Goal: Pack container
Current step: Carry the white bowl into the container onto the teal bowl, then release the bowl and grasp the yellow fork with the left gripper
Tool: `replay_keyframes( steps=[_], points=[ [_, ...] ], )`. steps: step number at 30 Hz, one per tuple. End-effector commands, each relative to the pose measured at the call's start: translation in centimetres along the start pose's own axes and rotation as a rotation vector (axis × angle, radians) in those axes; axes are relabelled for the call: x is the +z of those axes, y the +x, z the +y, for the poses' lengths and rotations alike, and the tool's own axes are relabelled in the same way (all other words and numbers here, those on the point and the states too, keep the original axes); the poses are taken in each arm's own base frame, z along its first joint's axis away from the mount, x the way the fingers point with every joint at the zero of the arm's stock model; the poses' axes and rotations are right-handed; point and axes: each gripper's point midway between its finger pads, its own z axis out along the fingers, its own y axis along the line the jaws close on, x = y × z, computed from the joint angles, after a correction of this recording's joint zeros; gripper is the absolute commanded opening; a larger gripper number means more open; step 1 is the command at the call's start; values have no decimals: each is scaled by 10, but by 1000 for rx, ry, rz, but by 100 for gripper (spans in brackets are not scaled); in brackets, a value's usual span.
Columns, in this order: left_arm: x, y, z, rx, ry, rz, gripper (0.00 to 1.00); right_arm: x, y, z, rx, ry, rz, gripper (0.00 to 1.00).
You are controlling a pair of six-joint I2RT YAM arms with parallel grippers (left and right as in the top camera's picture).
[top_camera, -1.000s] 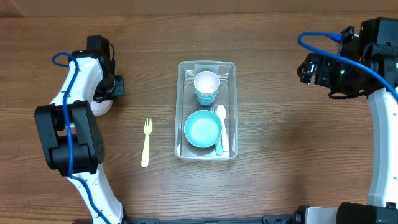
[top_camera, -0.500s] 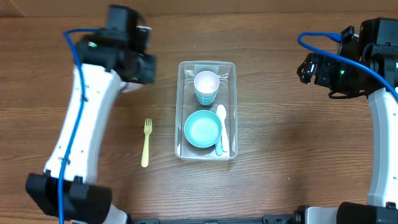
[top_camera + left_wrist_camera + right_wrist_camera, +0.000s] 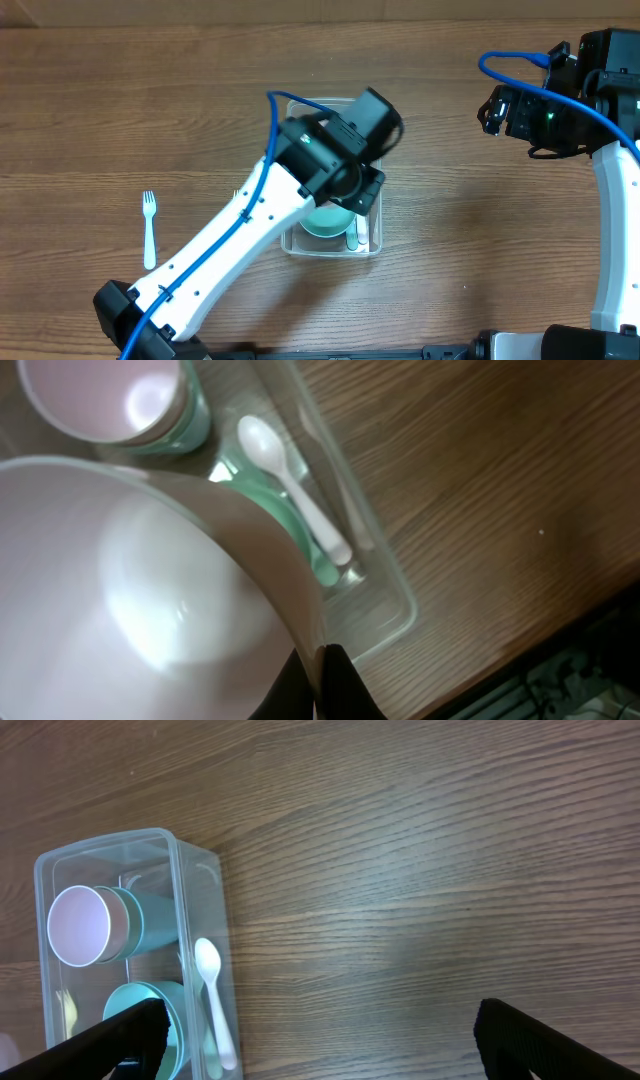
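Observation:
The white bowl is still high above the teal bowl's edge (image 3: 328, 228), so I need to lower the white bowl into the container before my left gripper lets go of it.
The clear plastic container (image 3: 374, 243) stands mid-table, and it also shows in the left wrist view (image 3: 400, 600) and the right wrist view (image 3: 190, 850). It holds a teal and white cup (image 3: 110, 400), a teal bowl (image 3: 325, 220) and a white spoon (image 3: 290, 480). My left gripper (image 3: 320, 680) is shut on the rim of a white bowl (image 3: 130, 580) and holds it just above the container. From overhead the left arm (image 3: 345, 165) covers the container's far half. My right gripper (image 3: 330, 1050) is open and empty, off to the right of the container.
A white fork (image 3: 148, 228) lies on the wooden table at the left. The right arm (image 3: 560, 100) hangs over the table's far right.
My left arm swung from the far left to over the container, with the white bowl in it. The yellow fork is now mostly hidden from overhead; a white fork lies further left. The right arm is still.

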Motion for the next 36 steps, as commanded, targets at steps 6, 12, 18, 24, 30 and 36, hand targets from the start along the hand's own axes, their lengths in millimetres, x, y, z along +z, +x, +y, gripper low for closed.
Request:
replay_keyframes(
  steps=[6, 12, 18, 24, 30, 36],
  points=[
    [68, 30, 1, -36, -28, 70, 4, -8, -7, 1, -4, 0, -33, 100],
    [80, 34, 3, -32, -32, 72, 5, -8, -7, 1, -4, 0, -33, 100],
    [80, 33, 6, -26, -54, 63, 43, -8, -7, 1, -4, 0, -33, 100],
    [77, 26, 12, -25, -91, 36, 59, -8, -7, 1, -4, 0, -33, 100],
    [23, 9, 23, -106, -140, -34, 54, -8, -7, 1, -4, 0, -33, 100],
    [-62, 20, 70, -322, -225, -171, 57, -8, -7, 1, -4, 0, -33, 100]
  ],
)
